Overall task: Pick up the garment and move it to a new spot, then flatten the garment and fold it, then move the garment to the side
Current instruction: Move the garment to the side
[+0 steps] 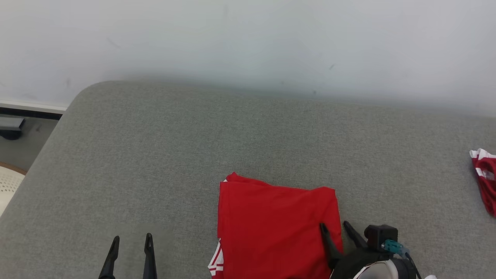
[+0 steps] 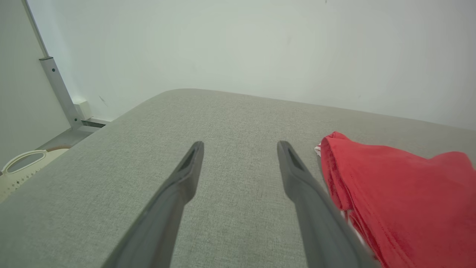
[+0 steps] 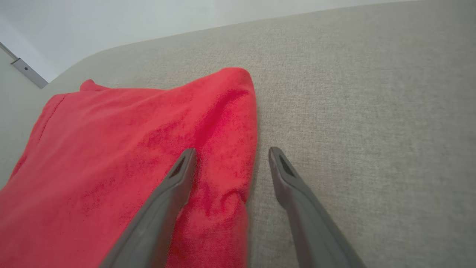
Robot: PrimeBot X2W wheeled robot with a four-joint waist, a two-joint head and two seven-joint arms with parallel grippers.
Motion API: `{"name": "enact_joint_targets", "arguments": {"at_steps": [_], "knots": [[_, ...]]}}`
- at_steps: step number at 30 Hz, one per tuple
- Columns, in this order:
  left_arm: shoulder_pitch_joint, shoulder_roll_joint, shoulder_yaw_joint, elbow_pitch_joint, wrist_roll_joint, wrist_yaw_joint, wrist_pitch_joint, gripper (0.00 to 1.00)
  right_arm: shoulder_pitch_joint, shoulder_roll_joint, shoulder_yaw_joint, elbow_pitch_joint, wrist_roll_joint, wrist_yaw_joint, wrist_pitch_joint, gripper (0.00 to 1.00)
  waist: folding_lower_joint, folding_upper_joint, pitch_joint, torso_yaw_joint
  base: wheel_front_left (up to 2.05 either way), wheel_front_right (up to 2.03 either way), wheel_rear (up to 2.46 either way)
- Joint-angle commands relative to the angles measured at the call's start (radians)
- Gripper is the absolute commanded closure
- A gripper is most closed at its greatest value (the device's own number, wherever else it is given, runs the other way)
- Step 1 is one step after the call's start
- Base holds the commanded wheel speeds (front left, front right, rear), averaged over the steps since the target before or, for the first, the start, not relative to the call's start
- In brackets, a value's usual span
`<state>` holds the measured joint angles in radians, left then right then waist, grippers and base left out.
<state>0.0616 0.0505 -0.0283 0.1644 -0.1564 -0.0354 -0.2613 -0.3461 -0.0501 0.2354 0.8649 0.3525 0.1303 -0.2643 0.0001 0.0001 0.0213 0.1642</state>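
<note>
I need to grab the folded garment point(image 1: 269, 223) by its smooth folded edge point(image 1: 335, 214) next, with my right gripper. Then I need to move the garment to the side.
The garment point(image 1: 271, 224) lies folded into a red rectangle on the grey padded surface point(image 1: 193, 147), near its front edge, with a bit of white trim at its lower left corner. My right gripper point(image 1: 333, 224) is open and straddles the garment's right edge. In the right wrist view, one finger of this gripper point(image 3: 230, 150) is over the red cloth point(image 3: 130, 149) and the other is over bare grey surface. My left gripper point(image 1: 131, 237) is open over bare surface to the garment's left, holding nothing. In the left wrist view, the red folds point(image 2: 401, 193) lie just right of the left gripper point(image 2: 240, 143).
A second red garment with white striped edging point(image 1: 484, 182) lies at the surface's far right edge. A pale wall runs behind. Beyond the rounded left corner are the floor, a cream basket point(image 2: 22, 167) and a metal post point(image 2: 59, 93).
</note>
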Motion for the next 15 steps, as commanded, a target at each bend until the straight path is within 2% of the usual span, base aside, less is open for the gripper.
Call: {"name": "enact_joint_targets", "arguments": {"at_steps": [1,5,6,7,8,9,15], "knots": [[0.001,0.000,-0.003,0.002,0.002,-0.001,-0.003,0.00,-0.014,0.000,0.019,0.051,0.032,0.001,-0.002,0.00,-0.0001,-0.0001,0.000,0.028,0.00,0.00,0.00],[0.019,0.000,0.001,-0.002,0.001,0.000,-0.003,0.00,-0.016,0.000,0.099,0.113,0.126,0.001,-0.001,0.00,-0.0001,-0.0001,-0.005,0.040,0.00,0.00,0.00],[0.020,0.000,0.002,-0.001,0.002,0.000,-0.003,0.00,-0.016,0.000,0.117,0.125,0.142,0.001,0.000,0.51,-0.0001,-0.0001,-0.006,0.040,0.00,0.00,0.00],[0.020,0.000,0.002,-0.001,0.002,0.000,-0.003,0.00,-0.016,0.000,0.117,0.125,0.142,0.001,0.000,0.51,-0.0001,-0.0001,-0.006,0.040,0.00,0.00,0.00],[0.019,0.000,0.003,-0.001,0.001,0.001,-0.003,0.00,-0.021,0.000,0.132,0.133,0.152,0.001,0.002,0.73,-0.0001,-0.0001,-0.007,0.040,0.00,0.00,0.00],[0.019,0.000,0.005,-0.001,0.001,0.001,-0.003,0.00,-0.025,0.000,0.143,0.139,0.162,0.001,0.002,1.00,-0.0001,-0.0001,-0.008,0.038,0.00,0.00,0.00],[0.026,0.000,0.017,-0.006,-0.004,0.003,-0.003,0.00,-0.057,-0.011,0.128,0.117,0.117,0.001,-0.002,1.00,-0.0001,-0.0001,-0.016,0.006,0.00,0.00,0.00]]}}
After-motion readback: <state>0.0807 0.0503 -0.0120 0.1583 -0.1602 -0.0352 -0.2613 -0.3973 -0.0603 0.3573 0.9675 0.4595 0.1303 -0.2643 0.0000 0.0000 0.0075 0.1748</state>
